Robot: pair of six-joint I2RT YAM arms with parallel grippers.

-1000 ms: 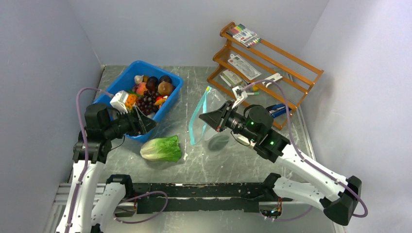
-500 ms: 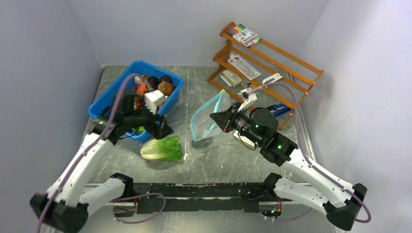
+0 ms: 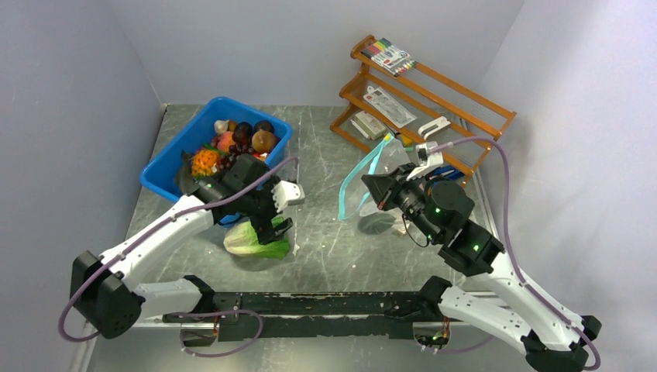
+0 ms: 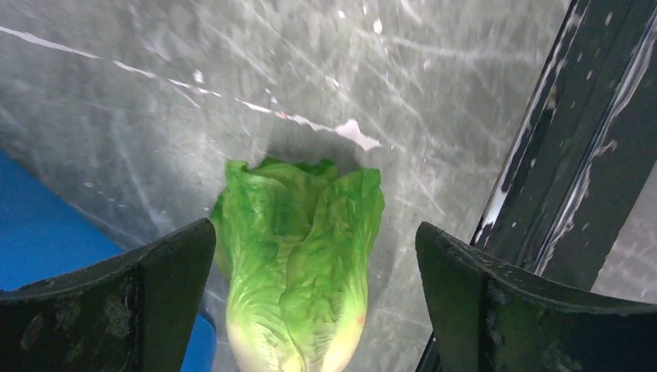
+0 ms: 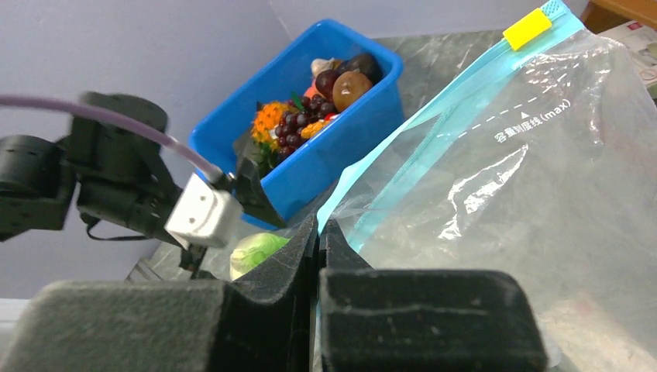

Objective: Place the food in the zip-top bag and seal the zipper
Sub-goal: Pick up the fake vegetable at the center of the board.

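Next, my left gripper grabs the lettuce by its leafy green end (image 3: 272,247), so the pale base stays free to enter the zip-top bag (image 3: 364,182) first.
A green lettuce (image 3: 258,239) lies on the table near the front of the blue bin (image 3: 166,159). My left gripper (image 3: 277,223) hangs open just above it; in the left wrist view the lettuce (image 4: 298,263) lies between the two wide-apart fingers. My right gripper (image 3: 370,191) is shut on the mouth edge of the clear zip-top bag (image 3: 364,182) and holds it up off the table. The teal zipper strip (image 5: 434,112) with its yellow slider (image 5: 527,28) runs up from the closed jaws. More toy food (image 3: 240,143) fills the bin.
An orange wooden rack (image 3: 422,101) with markers and white stationery packs stands at the back right. A black rail (image 3: 325,304) runs along the table's near edge. Grey walls close in the left, back and right sides.
My left arm swung from beside the bin rightward and down over the lettuce. My right gripper carried the bag up and to the right.
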